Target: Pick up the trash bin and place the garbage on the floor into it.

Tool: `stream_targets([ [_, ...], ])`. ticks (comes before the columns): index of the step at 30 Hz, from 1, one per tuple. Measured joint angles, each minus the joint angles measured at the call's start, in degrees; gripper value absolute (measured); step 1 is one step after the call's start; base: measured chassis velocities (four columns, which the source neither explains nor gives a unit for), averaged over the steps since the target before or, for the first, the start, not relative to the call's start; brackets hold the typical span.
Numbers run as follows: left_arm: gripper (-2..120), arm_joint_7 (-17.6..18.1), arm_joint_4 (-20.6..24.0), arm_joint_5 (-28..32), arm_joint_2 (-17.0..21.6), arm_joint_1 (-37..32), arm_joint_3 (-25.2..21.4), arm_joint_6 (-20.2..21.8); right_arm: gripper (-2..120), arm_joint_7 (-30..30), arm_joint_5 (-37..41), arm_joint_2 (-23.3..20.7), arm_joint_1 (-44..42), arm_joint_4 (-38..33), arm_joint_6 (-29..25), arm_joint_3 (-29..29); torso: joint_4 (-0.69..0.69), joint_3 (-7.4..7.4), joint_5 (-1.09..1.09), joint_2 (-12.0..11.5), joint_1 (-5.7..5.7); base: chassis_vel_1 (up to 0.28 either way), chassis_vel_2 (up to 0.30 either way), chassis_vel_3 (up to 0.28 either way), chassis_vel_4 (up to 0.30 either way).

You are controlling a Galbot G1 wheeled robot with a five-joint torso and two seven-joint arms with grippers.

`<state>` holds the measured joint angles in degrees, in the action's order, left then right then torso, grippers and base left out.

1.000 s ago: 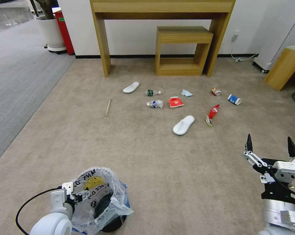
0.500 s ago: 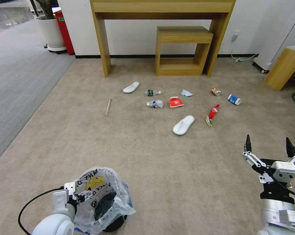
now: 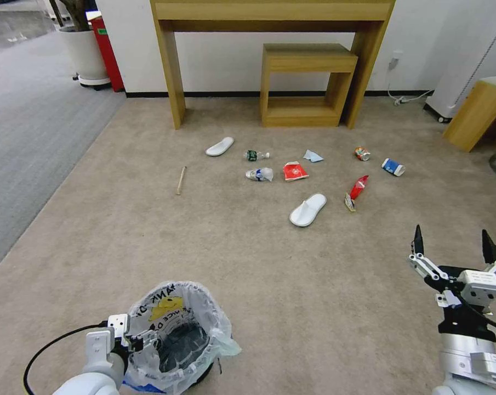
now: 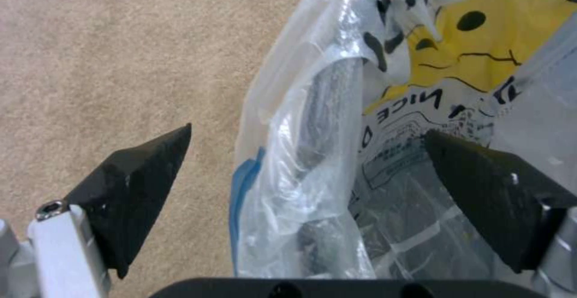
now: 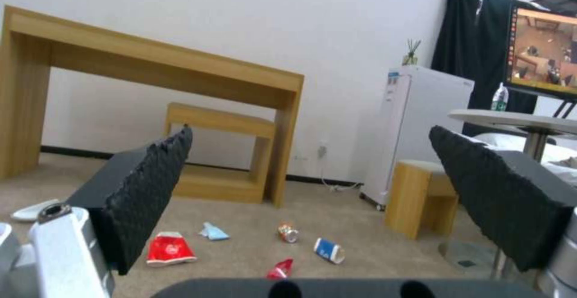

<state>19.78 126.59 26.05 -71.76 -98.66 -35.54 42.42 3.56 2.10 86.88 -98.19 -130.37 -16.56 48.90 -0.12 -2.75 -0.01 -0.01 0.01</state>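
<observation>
My left gripper grips the trash bin by its bag-covered rim next, which leaves the trash bin's opening free to take the garbage.
The trash bin, black with a crinkly printed bag, stands on the tan carpet floor at the near left. My left gripper is open and straddles its near rim, one finger outside and one inside the bag. The garbage lies farther ahead: two white slippers, crushed bottles, red wrappers, a blue tissue, a can, a blue-white cup and a wooden stick. My right gripper hangs open and empty at the near right.
A wooden console table with a low wooden bench under it stands against the far wall. Grey ribbed carpet, a white planter and a red box are at the left. A wooden stool and white fridge are at the right.
The bin has gone from leaning to standing more upright, and its bag has shifted a little right. My left arm has sunk lower. The right arm has barely moved.
</observation>
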Motion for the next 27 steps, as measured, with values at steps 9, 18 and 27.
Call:
stream_targets([
  [9,100,0.08,0.75,0.10,0.86,-0.32,-1.05,-0.15,100,0.00,0.09,-0.14,0.53,0.33,0.00,0.03,0.00,0.01,0.00,0.00,0.00,0.000,0.000,0.000,0.000],
  [18,99,0.14,-0.34,1.20,0.99,-0.16,-0.81,-0.19,100,0.00,0.19,-0.14,0.78,0.60,0.00,0.00,0.01,0.01,0.00,0.00,0.00,0.000,0.000,0.000,0.000],
  [27,68,0.20,-1.98,2.50,0.90,0.63,-0.25,-0.27,100,0.00,0.28,-0.17,0.88,0.63,0.05,0.08,0.01,0.01,0.02,0.00,0.00,0.000,0.000,0.000,0.000],
])
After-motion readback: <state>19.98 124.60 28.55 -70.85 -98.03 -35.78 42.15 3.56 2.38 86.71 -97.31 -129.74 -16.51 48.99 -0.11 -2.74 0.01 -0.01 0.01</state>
